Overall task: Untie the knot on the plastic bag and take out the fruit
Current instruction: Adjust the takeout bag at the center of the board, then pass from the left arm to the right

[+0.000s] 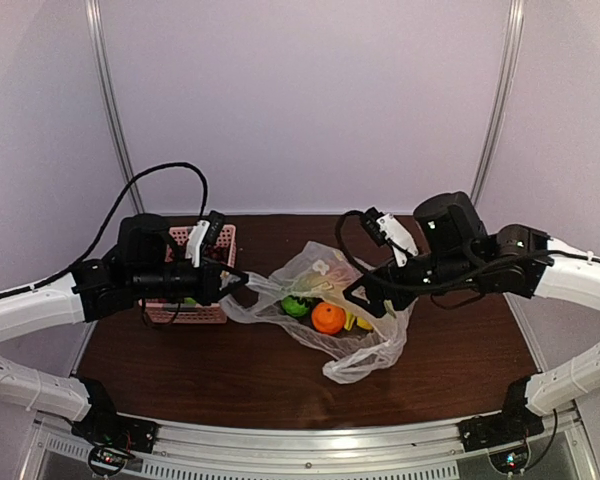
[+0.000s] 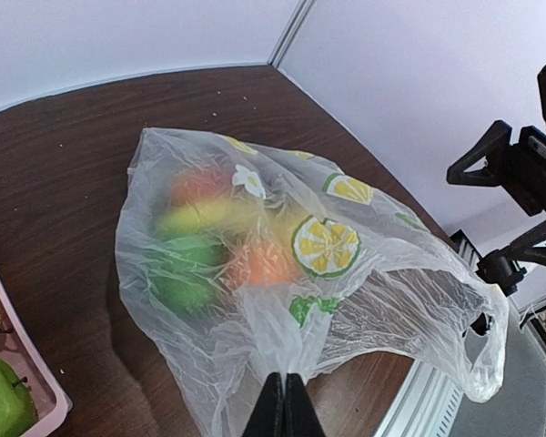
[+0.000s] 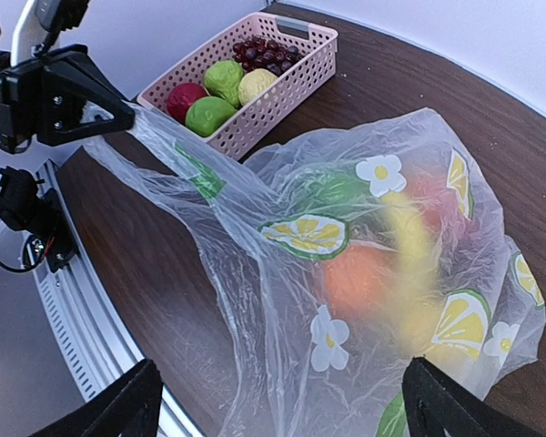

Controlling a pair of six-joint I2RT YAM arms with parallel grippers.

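My right gripper will next take hold of the plastic bag (image 1: 365, 350) by its top film (image 1: 332, 288), so the fruit inside stays free to come out.
The clear plastic bag (image 1: 365, 350) with lemon and flower prints lies on the table between the arms. Inside it I see an orange (image 1: 328, 318), a green ball (image 1: 296, 306), a long yellow fruit (image 2: 209, 217) and a red one (image 2: 196, 185). My left gripper (image 2: 285, 387) is shut on a gathered fold of the bag's edge and holds it stretched to the left (image 1: 242, 281). My right gripper (image 3: 287, 410) is wide open just above the bag (image 3: 282, 300), holding nothing (image 1: 368, 298). I cannot make out the knot.
A pink slotted basket (image 1: 220, 312) stands at the left behind my left gripper, holding grapes (image 3: 268, 53), light green fruits (image 3: 209, 114) and a red one. Its corner shows in the left wrist view (image 2: 32, 360). The table's metal front rail (image 3: 82, 300) is near.
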